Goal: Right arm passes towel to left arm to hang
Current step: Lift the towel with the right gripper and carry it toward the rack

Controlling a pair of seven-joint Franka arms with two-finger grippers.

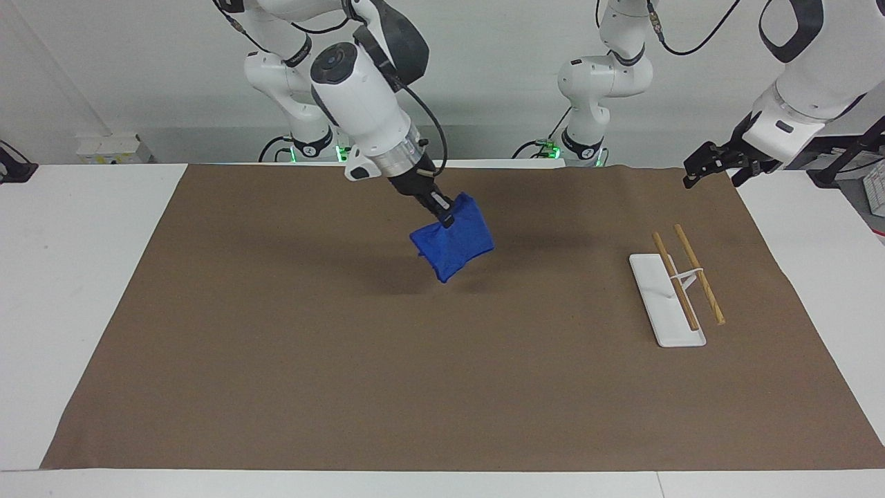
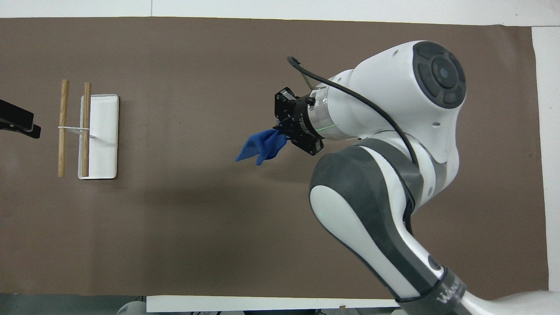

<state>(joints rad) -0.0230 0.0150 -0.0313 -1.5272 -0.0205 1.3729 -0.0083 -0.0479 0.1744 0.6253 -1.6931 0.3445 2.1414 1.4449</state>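
Note:
My left gripper should grab the towel by its loose edge that sticks out next, to hang the towel. My right gripper stays shut on the towel's upper edge.
The blue towel (image 1: 453,243) (image 2: 260,148) hangs in the air over the middle of the brown mat, clear of its surface. My right gripper (image 1: 446,214) (image 2: 281,131) is shut on its upper edge, the arm reaching in from the right arm's end. My left gripper (image 1: 706,166) (image 2: 19,122) waits raised at the mat's corner at the left arm's end, with its fingers spread open and nothing between them.
A white rack (image 1: 665,299) (image 2: 99,136) with two wooden rods (image 1: 700,273) (image 2: 63,127) stands on the brown mat (image 1: 442,387) toward the left arm's end. White table shows around the mat.

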